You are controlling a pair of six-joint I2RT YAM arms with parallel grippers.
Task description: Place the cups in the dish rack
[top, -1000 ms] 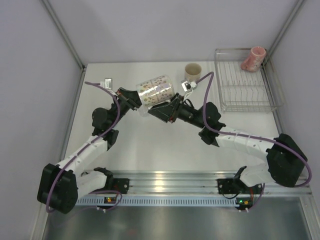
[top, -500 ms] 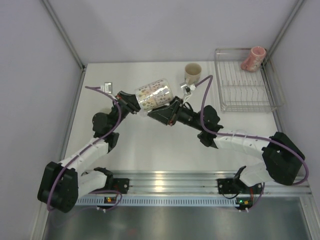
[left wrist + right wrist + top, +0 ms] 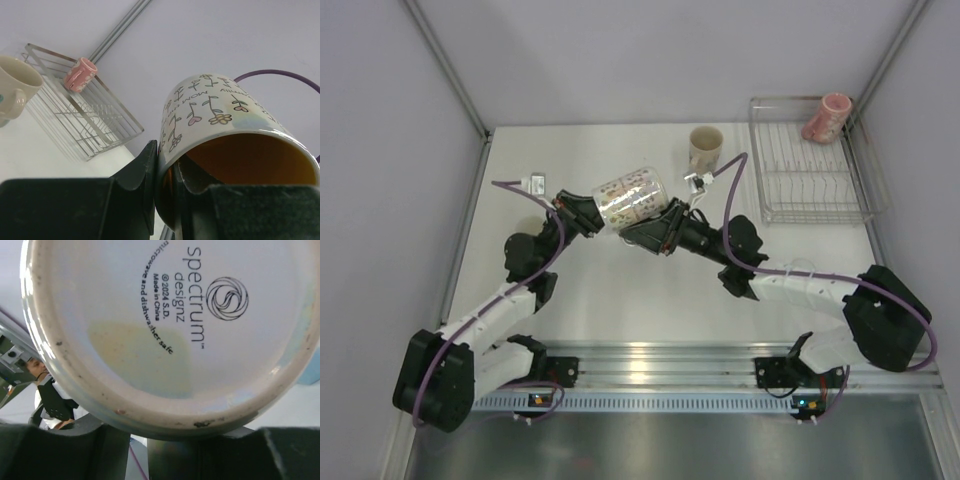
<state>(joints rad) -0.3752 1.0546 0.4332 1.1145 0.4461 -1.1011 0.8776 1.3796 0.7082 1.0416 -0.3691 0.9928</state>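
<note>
The robot's right gripper should close on the cup now. The cup has its handle between both fingers under the edge of the cup's base, so closing now would hold the cup.
A white patterned cup [image 3: 632,193] with an orange inside hangs on its side above the table's middle. My left gripper [image 3: 592,215] is shut on its rim, one finger inside and one outside [image 3: 167,160]. My right gripper [image 3: 642,232] sits against the cup's base, which fills the right wrist view [image 3: 170,315]; its fingers [image 3: 60,445] lie under the base edge, and their hold does not show. A cream cup [image 3: 705,146] stands upright at the back. A pinkish-red cup [image 3: 827,116] lies in the far corner of the wire dish rack [image 3: 815,190].
The rack stands at the back right, close to the right wall. The cream cup [image 3: 12,87] stands just left of the dish rack [image 3: 95,130]. A metal rail [image 3: 660,360] runs along the near edge by the arm bases.
The held cup has drifted a little toward the near side with both arms. The right gripper has moved down slightly along with the cup's base.
</note>
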